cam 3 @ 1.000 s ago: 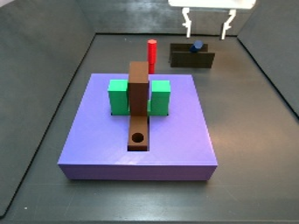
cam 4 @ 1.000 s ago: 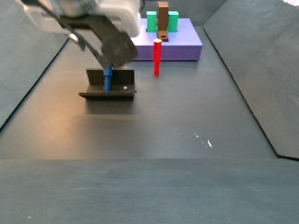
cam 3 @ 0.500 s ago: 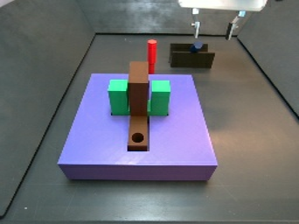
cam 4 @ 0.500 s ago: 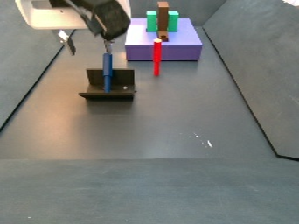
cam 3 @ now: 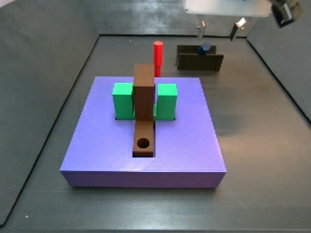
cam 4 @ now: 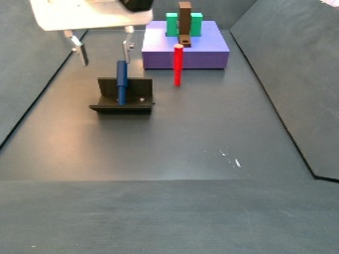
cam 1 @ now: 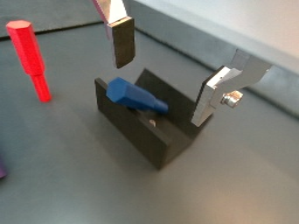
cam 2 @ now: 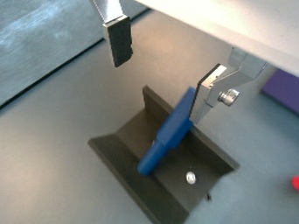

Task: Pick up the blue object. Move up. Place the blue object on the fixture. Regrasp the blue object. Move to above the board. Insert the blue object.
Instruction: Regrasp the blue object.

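The sides of the dark fixture close in around the lower part of the blue object, so my gripper next needs to grab the blue object by its thick raised end (cam 3: pixel 205 46) (cam 1: pixel 124 90).
The blue object (cam 4: pixel 122 81) stands leaning in the fixture (cam 4: pixel 123 104), a dark block on the floor; both side views show it, with the blue object (cam 3: pixel 205 47) rising out of the fixture (cam 3: pixel 201 62). My gripper (cam 4: pixel 102 47) is open and empty, hanging above the fixture with its fingers clear of the peg (cam 3: pixel 220 29). In both wrist views the blue object (cam 1: pixel 135 94) (cam 2: pixel 170 136) lies below and between the spread fingers (cam 1: pixel 121 42) (cam 2: pixel 214 87). The board (cam 3: pixel 145 109), a brown bar with a round hole, lies on the purple slab.
A red peg (cam 3: pixel 158 55) stands upright next to the fixture, between it and the purple slab (cam 3: pixel 183 150). Two green blocks (cam 3: pixel 123 100) flank the board. Dark walls border the floor on both sides.
The gripper has stayed open and shifted slightly sideways above the fixture. The blue object stays standing in the fixture.
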Tool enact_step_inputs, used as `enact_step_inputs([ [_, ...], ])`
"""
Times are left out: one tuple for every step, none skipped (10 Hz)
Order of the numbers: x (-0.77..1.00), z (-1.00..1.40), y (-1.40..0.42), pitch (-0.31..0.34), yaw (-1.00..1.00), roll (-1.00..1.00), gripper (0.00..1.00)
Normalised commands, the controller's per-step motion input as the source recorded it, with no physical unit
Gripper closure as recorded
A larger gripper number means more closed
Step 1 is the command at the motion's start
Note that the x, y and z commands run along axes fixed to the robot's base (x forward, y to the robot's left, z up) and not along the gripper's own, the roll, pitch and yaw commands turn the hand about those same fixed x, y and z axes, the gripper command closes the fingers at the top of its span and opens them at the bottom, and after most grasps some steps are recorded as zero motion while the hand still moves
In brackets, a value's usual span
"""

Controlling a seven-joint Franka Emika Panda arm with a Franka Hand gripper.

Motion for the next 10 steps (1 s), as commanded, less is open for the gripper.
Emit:
enact_step_inputs([
  [-0.34, 0.00, -0.09, -0.120, 0.15, 1.00, 0.00],
  [-0.33, 0.00, -0.12, -0.163, 0.12, 1.00, 0.00],
  [-0.20, 0.01, -0.25, -0.206, 0.02, 1.00, 0.00],
  [0.00, 0.00, -0.40, -0.203, 0.00, 1.00, 0.00],
  [0.00, 0.00, -0.41, -0.169, 0.00, 1.00, 0.00],
  [0.00, 0.00, -0.34, -0.149, 0.00, 1.00, 0.00],
  [0.00, 0.00, -0.18, -0.120, 0.08, 1.00, 0.00],
  [0.00, -0.01, -0.07, -0.054, 0.08, 1.00, 0.00],
  [0.05, -0.06, -0.06, -0.046, 0.07, 1.00, 0.00],
  [0.25, -0.28, 0.00, 0.000, 0.04, 0.98, 0.00],
])
